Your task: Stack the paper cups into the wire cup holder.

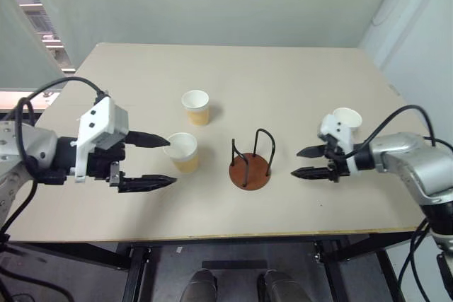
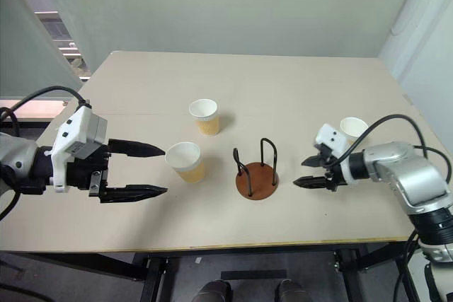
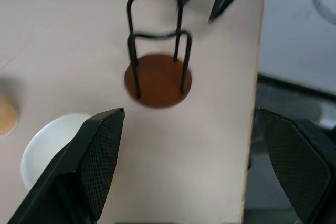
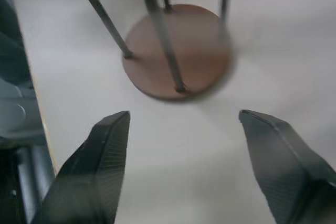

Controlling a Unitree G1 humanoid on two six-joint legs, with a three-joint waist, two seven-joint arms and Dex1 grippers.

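The paper cup's opening is about as wide as the robot's open fingers, so the left gripper will next grab the paper cup by its thin rim (image 1: pixel 171 154).
The wire cup holder (image 1: pixel 250 167), a reddish-brown disc with two black wire loops, stands empty near the table's front middle. One paper cup (image 1: pixel 184 152) stands upright to its left, just off the tips of my left gripper (image 1: pixel 171 161), which is open and holds nothing. In the left wrist view this cup (image 3: pixel 50 142) sits beside one finger, not between the two. A second cup (image 1: pixel 195 107) stands farther back. A third cup (image 1: pixel 347 118) stands at the right, behind my right gripper (image 1: pixel 295 163). That gripper is open and empty, pointing at the holder (image 4: pixel 178 51) from the right.
The beige table (image 1: pixel 141 210) has its front edge close below both grippers. Its right edge runs just beyond the third cup. Black cables loop from both forearms. Pale walls stand behind and to the right.
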